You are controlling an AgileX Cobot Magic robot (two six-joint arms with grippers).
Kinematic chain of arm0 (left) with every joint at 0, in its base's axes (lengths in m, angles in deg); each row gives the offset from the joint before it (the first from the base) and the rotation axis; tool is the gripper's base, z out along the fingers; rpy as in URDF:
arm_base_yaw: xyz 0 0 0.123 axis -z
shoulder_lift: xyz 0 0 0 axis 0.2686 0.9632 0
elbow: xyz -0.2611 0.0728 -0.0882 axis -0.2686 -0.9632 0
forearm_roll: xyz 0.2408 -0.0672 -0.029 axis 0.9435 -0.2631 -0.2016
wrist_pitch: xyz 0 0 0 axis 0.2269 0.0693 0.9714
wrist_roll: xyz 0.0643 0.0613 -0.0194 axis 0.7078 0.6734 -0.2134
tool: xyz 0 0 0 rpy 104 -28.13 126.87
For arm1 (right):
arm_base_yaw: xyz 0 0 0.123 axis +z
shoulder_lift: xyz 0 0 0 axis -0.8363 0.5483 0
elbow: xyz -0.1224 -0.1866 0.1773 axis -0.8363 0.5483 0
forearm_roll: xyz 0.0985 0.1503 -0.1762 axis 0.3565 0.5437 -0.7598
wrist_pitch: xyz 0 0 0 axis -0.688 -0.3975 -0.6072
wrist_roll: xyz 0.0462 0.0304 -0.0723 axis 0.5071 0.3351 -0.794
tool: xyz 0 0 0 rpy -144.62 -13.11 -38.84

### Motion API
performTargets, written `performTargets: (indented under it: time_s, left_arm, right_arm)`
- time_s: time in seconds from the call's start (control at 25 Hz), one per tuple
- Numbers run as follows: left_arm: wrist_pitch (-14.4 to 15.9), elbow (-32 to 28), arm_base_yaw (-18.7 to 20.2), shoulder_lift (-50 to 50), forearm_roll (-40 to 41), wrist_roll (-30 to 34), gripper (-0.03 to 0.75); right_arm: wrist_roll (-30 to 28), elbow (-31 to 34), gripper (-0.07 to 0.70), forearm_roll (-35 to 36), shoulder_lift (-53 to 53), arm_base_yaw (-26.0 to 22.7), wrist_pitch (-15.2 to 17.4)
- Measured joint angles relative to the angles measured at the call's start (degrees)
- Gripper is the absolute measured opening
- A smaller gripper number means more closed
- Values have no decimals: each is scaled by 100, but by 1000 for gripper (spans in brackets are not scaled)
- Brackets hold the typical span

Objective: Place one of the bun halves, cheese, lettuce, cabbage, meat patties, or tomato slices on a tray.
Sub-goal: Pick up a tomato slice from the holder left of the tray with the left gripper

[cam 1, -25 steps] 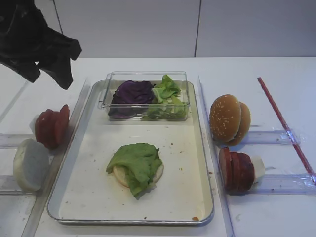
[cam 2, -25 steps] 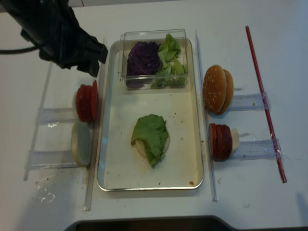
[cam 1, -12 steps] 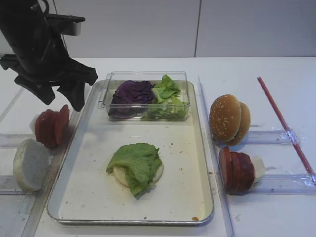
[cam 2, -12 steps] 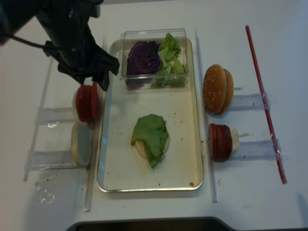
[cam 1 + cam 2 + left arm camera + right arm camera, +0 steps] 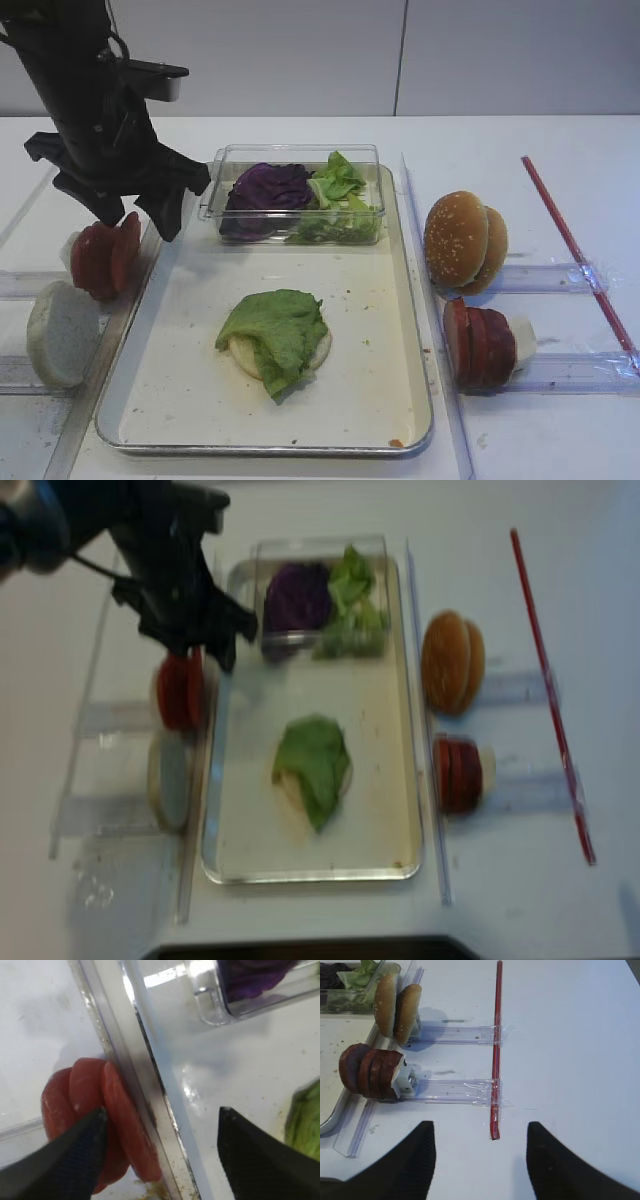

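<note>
My left gripper is to grab the rightmost tomato slice next by its exposed upper edge, because the other tomato slices press against that slice's inner side.
Three red tomato slices (image 5: 100, 258) (image 5: 85, 1090) (image 5: 180, 692) stand on edge in a clear holder just left of the tray (image 5: 370, 300) (image 5: 240, 1070) (image 5: 380, 740). My left gripper (image 5: 140, 220) (image 5: 162, 1110) (image 5: 205, 660) hangs open just above them. Its jaws straddle the slice nearest the tray and the tray's left rim, gripping nothing. On the tray floor lies a bun half (image 5: 320, 350) under a lettuce leaf (image 5: 275, 330). My right gripper (image 5: 479, 1127) is open over bare table, holding nothing.
A clear box at the tray's far end holds purple cabbage (image 5: 268, 188) and more lettuce (image 5: 340, 190). Right of the tray stand sesame bun halves (image 5: 462, 240) (image 5: 395, 1007) and meat patties (image 5: 480, 345) (image 5: 370, 1070) in holders. A red strip (image 5: 495, 1060) lies beyond them. A pale bun half (image 5: 60, 335) stands front left.
My left arm has come down and to the right, from the far left corner to just above the tomato slices. Its jaws have stayed open. Nothing else moved.
</note>
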Motion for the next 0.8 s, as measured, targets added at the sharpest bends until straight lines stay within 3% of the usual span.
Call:
performTargets:
  time_s: [0.4, 0.8]
  left_arm:
    - [-36, 5, 0, 321, 81, -145, 419]
    - [-36, 14, 0, 332, 246, -184, 141]
  right_arm:
    - [0, 0, 426, 0, 0, 0, 0]
    - [0, 0, 426, 0, 0, 0, 0]
